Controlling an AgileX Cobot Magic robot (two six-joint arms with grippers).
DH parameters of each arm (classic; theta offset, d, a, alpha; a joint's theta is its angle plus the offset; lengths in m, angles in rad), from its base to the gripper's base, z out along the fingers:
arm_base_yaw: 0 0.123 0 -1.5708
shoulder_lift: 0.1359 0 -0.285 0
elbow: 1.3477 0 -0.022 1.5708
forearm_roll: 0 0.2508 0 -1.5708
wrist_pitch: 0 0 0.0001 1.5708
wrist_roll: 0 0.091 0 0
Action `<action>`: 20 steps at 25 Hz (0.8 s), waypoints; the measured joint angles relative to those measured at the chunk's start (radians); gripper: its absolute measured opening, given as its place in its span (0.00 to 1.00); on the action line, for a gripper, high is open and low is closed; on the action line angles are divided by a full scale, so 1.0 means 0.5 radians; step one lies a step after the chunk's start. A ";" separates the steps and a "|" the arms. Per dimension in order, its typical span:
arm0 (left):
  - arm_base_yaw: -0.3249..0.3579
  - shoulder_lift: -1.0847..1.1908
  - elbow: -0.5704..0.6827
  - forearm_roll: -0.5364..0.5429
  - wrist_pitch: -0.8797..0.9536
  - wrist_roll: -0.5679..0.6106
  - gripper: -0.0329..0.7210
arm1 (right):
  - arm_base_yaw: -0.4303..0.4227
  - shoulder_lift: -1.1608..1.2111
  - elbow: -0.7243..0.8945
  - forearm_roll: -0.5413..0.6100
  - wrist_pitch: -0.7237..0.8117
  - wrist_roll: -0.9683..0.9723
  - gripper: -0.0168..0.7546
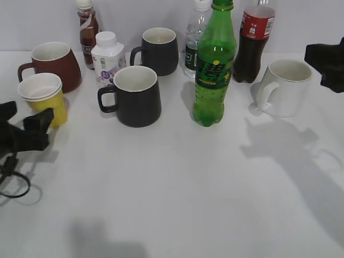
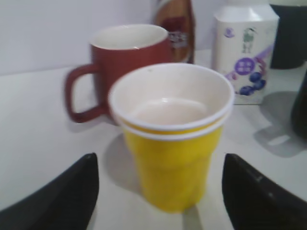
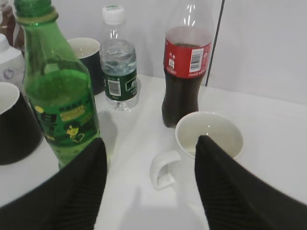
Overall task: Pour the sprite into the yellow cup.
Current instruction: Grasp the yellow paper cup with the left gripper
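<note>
I should next take hold of the yellow cup around its narrower yellow body (image 1: 54,108) with my left gripper. The cup's white rim (image 1: 40,87) widens to about the width of my open fingers.
The sprite (image 1: 213,64), a tall green bottle with a green cap, stands upright near the middle of the table; it also shows at the left of the right wrist view (image 3: 60,96). The yellow cup (image 1: 44,97) stands at the left, in front of a dark red mug (image 1: 54,64). In the left wrist view the yellow cup (image 2: 172,139) stands between my open left gripper's fingers (image 2: 158,187), just ahead of the tips. My left gripper (image 1: 24,129) is low at the left edge. My right gripper (image 3: 151,158) is open and empty, raised at the far right (image 1: 328,64), above a white mug (image 3: 206,139).
Two black mugs (image 1: 134,97) (image 1: 158,49), a white milk bottle (image 1: 107,59), a brown drink bottle (image 1: 87,29), a clear water bottle (image 1: 194,37) and a cola bottle (image 1: 254,40) stand around the sprite. The white mug (image 1: 282,86) is at the right. A black cable (image 1: 13,183) lies at the left edge.
</note>
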 joint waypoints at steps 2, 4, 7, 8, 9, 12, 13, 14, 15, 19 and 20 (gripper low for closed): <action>-0.002 0.107 -0.079 0.020 -0.013 -0.012 0.85 | 0.000 0.008 0.000 -0.001 -0.020 0.000 0.59; -0.002 0.205 -0.154 0.026 -0.018 -0.013 0.85 | 0.000 0.011 0.000 -0.001 -0.022 0.002 0.59; -0.002 0.317 -0.256 0.026 -0.021 -0.018 0.85 | 0.000 0.011 0.000 -0.001 -0.026 0.002 0.59; -0.002 0.352 -0.285 0.026 -0.021 -0.018 0.85 | 0.000 0.011 0.000 -0.001 -0.026 0.002 0.59; -0.002 0.381 -0.321 0.026 -0.022 -0.018 0.85 | 0.000 0.011 0.000 -0.001 -0.027 0.002 0.59; -0.002 0.470 -0.420 0.026 -0.022 -0.019 0.85 | 0.000 0.011 0.000 -0.001 -0.030 0.005 0.59; -0.002 0.491 -0.448 0.026 -0.022 -0.019 0.85 | 0.000 0.011 0.000 -0.001 -0.030 0.005 0.59; -0.002 0.514 -0.481 0.026 -0.020 -0.019 0.85 | 0.000 0.011 0.000 -0.004 -0.030 0.005 0.59; -0.002 0.537 -0.516 0.026 -0.020 -0.019 0.85 | 0.000 0.011 0.000 -0.006 -0.030 0.005 0.59; -0.002 0.593 -0.622 0.026 0.012 -0.019 0.79 | 0.000 0.027 0.000 -0.034 -0.035 0.005 0.59; -0.002 0.598 -0.635 0.024 0.022 -0.019 0.76 | 0.000 0.031 0.000 -0.040 -0.037 0.005 0.58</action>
